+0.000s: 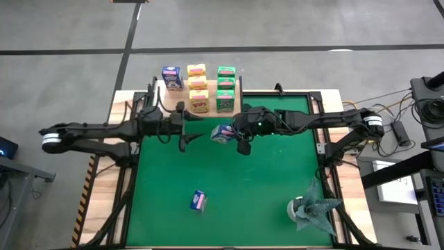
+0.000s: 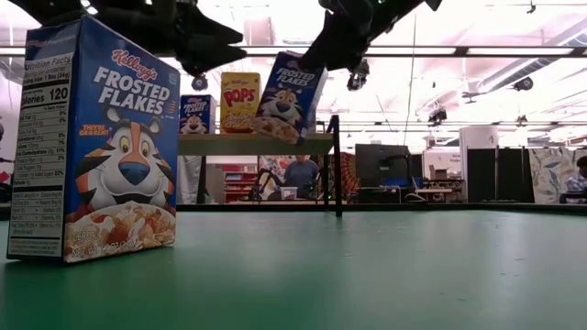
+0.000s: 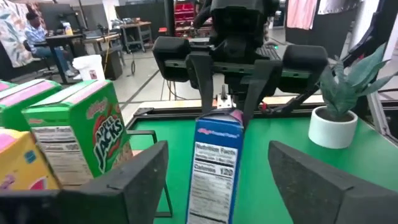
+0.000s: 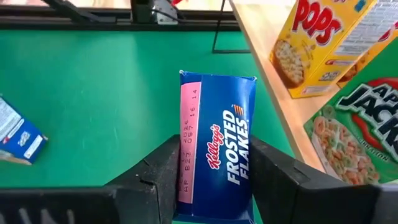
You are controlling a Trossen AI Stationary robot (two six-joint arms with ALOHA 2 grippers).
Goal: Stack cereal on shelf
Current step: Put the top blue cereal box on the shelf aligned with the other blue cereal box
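Next, my left gripper grabs the blue Frosted Flakes box (image 1: 221,133) by its broad sides, to stack it on the shelf.
The wood shelf (image 1: 208,97) stands at the mat's far edge and carries one blue (image 1: 171,76), three yellow (image 1: 198,85) and three green (image 1: 225,85) cereal boxes. My right gripper (image 1: 232,133) is shut on a blue Frosted Flakes box (image 1: 221,133), in front of the shelf and above the mat. My left gripper (image 1: 190,137) is open and empty, just left of that box, fingers pointing at it. Another blue box (image 1: 198,201) stands on its base on the near part of the mat; it also shows in the low view (image 2: 92,137). My right gripper pinches the blue box's upper end (image 3: 219,118) between its two fingers (image 3: 200,78), one on each side. The fingers come from above, pointing down. The box hangs below them, clear of the mat, and shows tilted in the low view (image 2: 289,96).
A small potted plant (image 1: 311,210) in a white pot stands at the mat's near right corner. The green mat (image 1: 263,187) lies open between the two blue boxes. The shelf's black post (image 2: 336,165) stands close to the held box.
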